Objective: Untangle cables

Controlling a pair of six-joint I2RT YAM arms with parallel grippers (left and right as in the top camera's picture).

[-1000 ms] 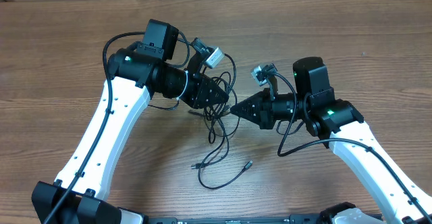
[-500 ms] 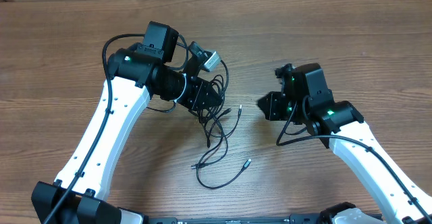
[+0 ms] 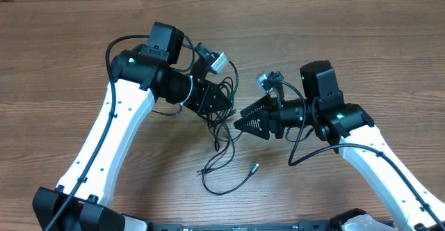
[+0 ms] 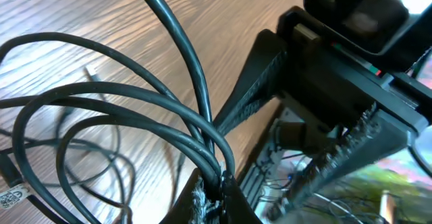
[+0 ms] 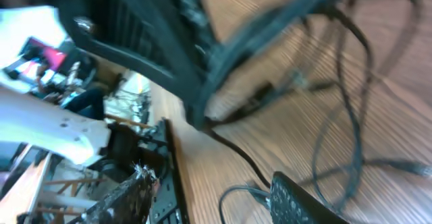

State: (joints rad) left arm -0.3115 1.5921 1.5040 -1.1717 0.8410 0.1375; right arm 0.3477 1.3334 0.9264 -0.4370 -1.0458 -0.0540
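Observation:
My left gripper is clamping the heap of cables. My right gripper should grab a cable piece beside the heap next, to draw it out and untangle it.
The cables are thin black cords in a tangle at mid-table. One loose loop trails toward the front, with small plug ends lying on the wood. My left gripper is shut on a bunch of the cables, and the left wrist view shows several strands clamped between its tips. My right gripper stands open just right of the tangle, its tips pointing at it. In the right wrist view its two fingers are spread apart with nothing between them, and cable strands lie ahead.
The table is bare brown wood. Thicker black wires run along both arms. The two arms' white links come in from the front corners. The two grippers are close together over the tangle.
A second ago my right gripper was shut at the tangle. It pulled back to the right, then came back with its jaws open. The left gripper kept its hold.

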